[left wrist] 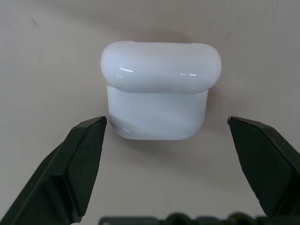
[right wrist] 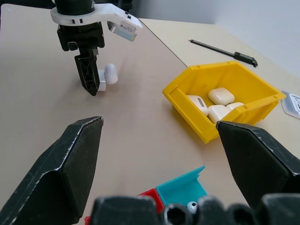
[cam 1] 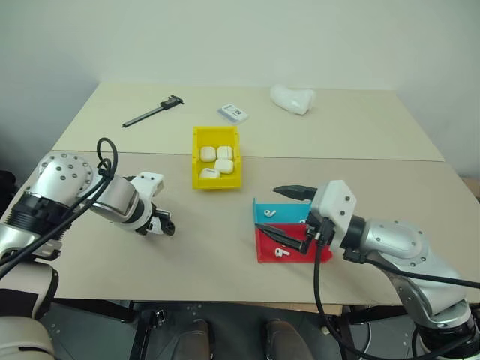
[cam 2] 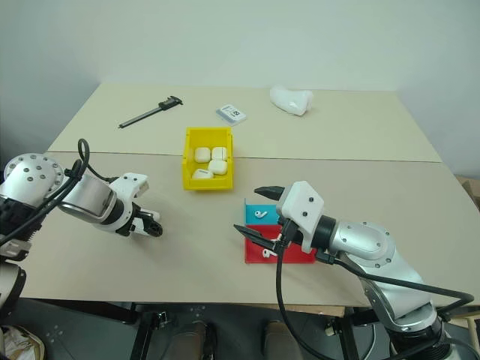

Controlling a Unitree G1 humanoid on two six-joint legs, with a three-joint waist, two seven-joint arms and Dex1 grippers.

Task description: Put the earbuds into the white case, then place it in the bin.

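Observation:
The robot's left gripper is ready to close on the white case: its fingers are beside the lower body of the white case, so closing now would hold the case.
A white case lies on the table straight under my left gripper. That gripper points down, open, with one finger on each side of the case and not touching it. The right wrist view shows the case beside the left gripper. Earbuds lie in a red-and-blue tray, in both the blue half and the red half. My right gripper hovers level over the tray, open and empty. The yellow bin stands at mid-table with several white cases inside.
At the back of the table lie a black caliper, a small white card and a lumpy white object. A seam runs across the table behind the bin. The front edge is close below both arms.

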